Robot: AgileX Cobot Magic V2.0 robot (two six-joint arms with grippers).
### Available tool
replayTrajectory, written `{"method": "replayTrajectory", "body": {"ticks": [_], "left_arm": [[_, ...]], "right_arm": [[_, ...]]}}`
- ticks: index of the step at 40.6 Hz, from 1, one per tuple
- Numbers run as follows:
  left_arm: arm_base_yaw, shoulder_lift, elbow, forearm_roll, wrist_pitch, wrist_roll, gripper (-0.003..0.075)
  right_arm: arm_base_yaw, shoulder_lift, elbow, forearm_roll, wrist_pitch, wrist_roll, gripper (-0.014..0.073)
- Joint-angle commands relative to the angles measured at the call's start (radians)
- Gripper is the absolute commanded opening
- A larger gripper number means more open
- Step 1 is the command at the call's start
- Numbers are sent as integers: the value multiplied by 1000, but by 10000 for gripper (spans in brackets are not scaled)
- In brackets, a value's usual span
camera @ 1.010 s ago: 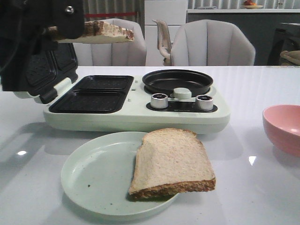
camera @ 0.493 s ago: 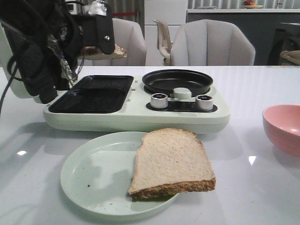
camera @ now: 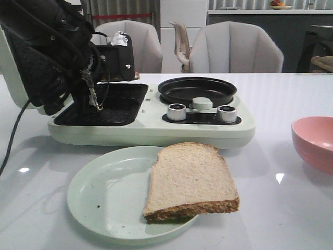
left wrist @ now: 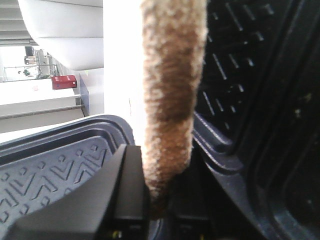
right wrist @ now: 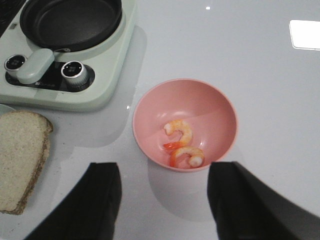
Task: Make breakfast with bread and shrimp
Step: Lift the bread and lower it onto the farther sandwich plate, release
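The bread slice is low over the black grill plate (camera: 122,104) and would lie in the maker, so it is time for my left gripper to open.
One slice of bread (left wrist: 172,100) is seen edge-on in the left wrist view, brown crust toward the camera. My left gripper (left wrist: 160,200) is shut on it just above the black grill plates (left wrist: 45,170) of the sandwich maker (camera: 156,130). In the front view this gripper (camera: 120,65) hangs over the rear grill plate and hides most of its slice. A second slice of bread (camera: 190,179) lies on the pale green plate (camera: 104,198). Two curled shrimp (right wrist: 182,145) lie in the pink bowl (right wrist: 210,105). My right gripper (right wrist: 162,200) is open above the table beside that bowl.
The sandwich maker's lid (camera: 10,78) stands open at the left behind my left arm. Its round black pan (camera: 196,89) and two knobs (camera: 177,112) are on the right half. The pink bowl (camera: 315,143) sits near the right edge. Chairs stand behind the table.
My left arm has come down from high above the lid to the grill plates, carrying its bread slice and keeping it roughly flat. The plate and second slice have not moved.
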Motion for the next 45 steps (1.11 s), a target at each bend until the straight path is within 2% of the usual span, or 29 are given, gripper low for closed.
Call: {"method": "replayTrajectory", "body": {"ticks": [1,7,12,16,22,35,45], "left_arm": [[2,-51,-34,66,45,-16,102],[2,-46,-34,66,32,-16,147],[2,-46,-34,66,23,-16,258],[2,-46,-34,66,23,-16,377],[2,-41,-34,66,23,-16,489],[-2,-62,-31,66,28,-16,501],[-7,-168,-23,66,-7,-20,500]], "right_arm": [[4,5,-29,10,-63,-2,496],[4,5,-29,10,-63,-2,496],[4,5,-29,10,-63,-2,496],[4,5,-29,10,-63,-2,496],[4,5,-29,10,-63,-2,496],[4,5,-29,10,-63,-2,496],[4,5,-29,10,-63,-2,496]]}}
